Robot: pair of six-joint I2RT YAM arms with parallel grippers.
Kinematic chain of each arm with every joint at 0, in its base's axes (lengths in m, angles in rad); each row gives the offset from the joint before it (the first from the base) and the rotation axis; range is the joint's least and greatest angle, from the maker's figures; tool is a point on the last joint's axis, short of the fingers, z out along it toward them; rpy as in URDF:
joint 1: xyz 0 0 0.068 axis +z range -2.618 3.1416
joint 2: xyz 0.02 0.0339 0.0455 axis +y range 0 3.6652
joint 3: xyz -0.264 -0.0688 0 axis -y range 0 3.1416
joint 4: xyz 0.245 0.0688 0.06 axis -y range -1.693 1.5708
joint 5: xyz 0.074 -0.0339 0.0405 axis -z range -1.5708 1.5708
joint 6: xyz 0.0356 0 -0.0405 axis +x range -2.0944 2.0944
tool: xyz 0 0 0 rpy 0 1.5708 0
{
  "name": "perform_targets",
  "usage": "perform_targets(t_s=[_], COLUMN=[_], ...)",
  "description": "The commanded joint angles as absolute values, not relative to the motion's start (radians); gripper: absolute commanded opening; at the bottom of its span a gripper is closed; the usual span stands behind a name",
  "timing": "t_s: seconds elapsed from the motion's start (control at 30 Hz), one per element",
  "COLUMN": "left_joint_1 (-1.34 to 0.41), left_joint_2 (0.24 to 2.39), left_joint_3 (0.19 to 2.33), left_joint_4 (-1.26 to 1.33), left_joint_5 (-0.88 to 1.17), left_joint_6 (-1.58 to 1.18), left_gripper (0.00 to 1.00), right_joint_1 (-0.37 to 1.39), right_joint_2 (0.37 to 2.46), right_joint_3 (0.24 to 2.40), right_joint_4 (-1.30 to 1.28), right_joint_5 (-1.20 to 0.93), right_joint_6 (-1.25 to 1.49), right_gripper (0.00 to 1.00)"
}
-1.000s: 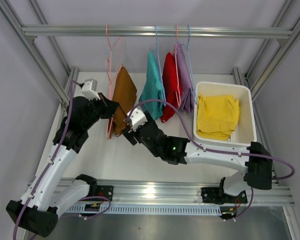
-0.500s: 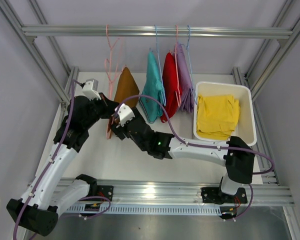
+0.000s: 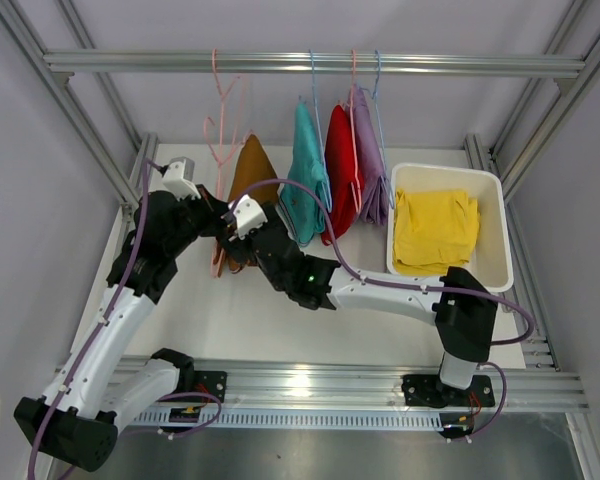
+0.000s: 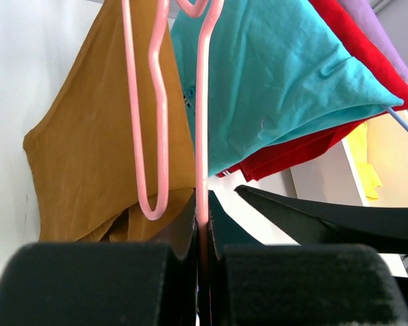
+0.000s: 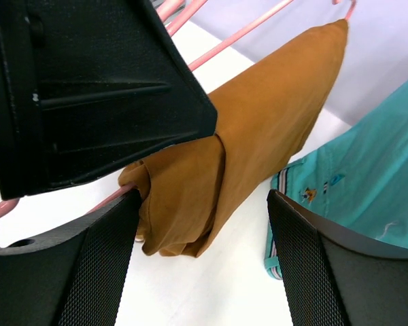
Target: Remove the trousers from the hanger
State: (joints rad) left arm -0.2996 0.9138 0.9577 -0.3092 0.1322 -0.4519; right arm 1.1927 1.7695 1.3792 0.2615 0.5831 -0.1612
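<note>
I need to draw the brown trousers (image 3: 252,172) off while the hanger stays in place. So I should next grab the trousers with my right gripper by their bunched end (image 3: 235,262), cloth only.
The brown trousers (image 3: 252,172) hang over a pink hanger (image 3: 220,130) on the rail. My left gripper (image 3: 216,214) is shut on the hanger's pink wire (image 4: 202,136), with the brown trousers (image 4: 81,156) just behind to the left. My right gripper (image 3: 234,250) is open, and its jaws stand either side of the bunched lower end of the brown trousers (image 5: 258,129). The teal trousers (image 3: 305,170), red trousers (image 3: 342,165) and lavender trousers (image 3: 370,160) hang on their own hangers to the right. The yellow trousers (image 3: 435,230) lie in the white bin (image 3: 500,250).
An aluminium rail (image 3: 460,64) crosses the back and carries all the hangers. Frame posts stand at both sides. The left gripper's black body (image 5: 88,88) fills the upper left of the right wrist view, close to the right gripper. The teal trousers (image 5: 367,156) hang just right of it.
My right gripper has moved left and farther in, up to the brown trousers' lower end. The brown trousers have swung slightly right. The left gripper has kept its hold.
</note>
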Motion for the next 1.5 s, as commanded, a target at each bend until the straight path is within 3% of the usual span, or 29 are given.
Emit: perform_targets(t_s=[0.0, 0.5, 1.07, 1.27, 1.37, 1.4, 1.47], left_joint_1=[-0.304, -0.288, -0.279, -0.273, -0.272, -0.272, -0.27], left_joint_2=[0.904, 0.91, 0.91, 0.911, 0.913, 0.913, 0.911], left_joint_3=[1.009, 1.009, 1.008, 1.011, 1.009, 1.009, 1.012], left_joint_4=[-0.265, -0.261, -0.253, -0.253, -0.253, -0.253, -0.255], left_joint_5=[0.164, 0.196, 0.227, 0.233, 0.238, 0.238, 0.241], left_joint_6=[-0.434, -0.443, -0.451, -0.454, -0.456, -0.454, -0.454], left_gripper=[0.01, 0.0, 0.0, 0.0, 0.01, 0.0, 0.0], right_joint_1=[1.183, 1.177, 1.14, 1.124, 1.124, 1.124, 1.124], right_joint_2=[1.805, 1.943, 2.037, 1.996, 1.95, 1.938, 1.91], right_joint_3=[1.405, 1.331, 1.298, 1.287, 1.292, 1.293, 1.295], right_joint_4=[0.373, 0.73, 0.836, 0.821, 0.763, 0.718, 0.675], right_joint_5=[0.687, 0.836, 0.884, 0.842, 0.806, 0.795, 0.758], right_joint_6=[-0.21, -0.394, -0.377, -0.368, -0.325, -0.292, -0.27], right_gripper=[0.79, 0.79, 0.7, 0.51, 0.25, 0.11, 0.02])
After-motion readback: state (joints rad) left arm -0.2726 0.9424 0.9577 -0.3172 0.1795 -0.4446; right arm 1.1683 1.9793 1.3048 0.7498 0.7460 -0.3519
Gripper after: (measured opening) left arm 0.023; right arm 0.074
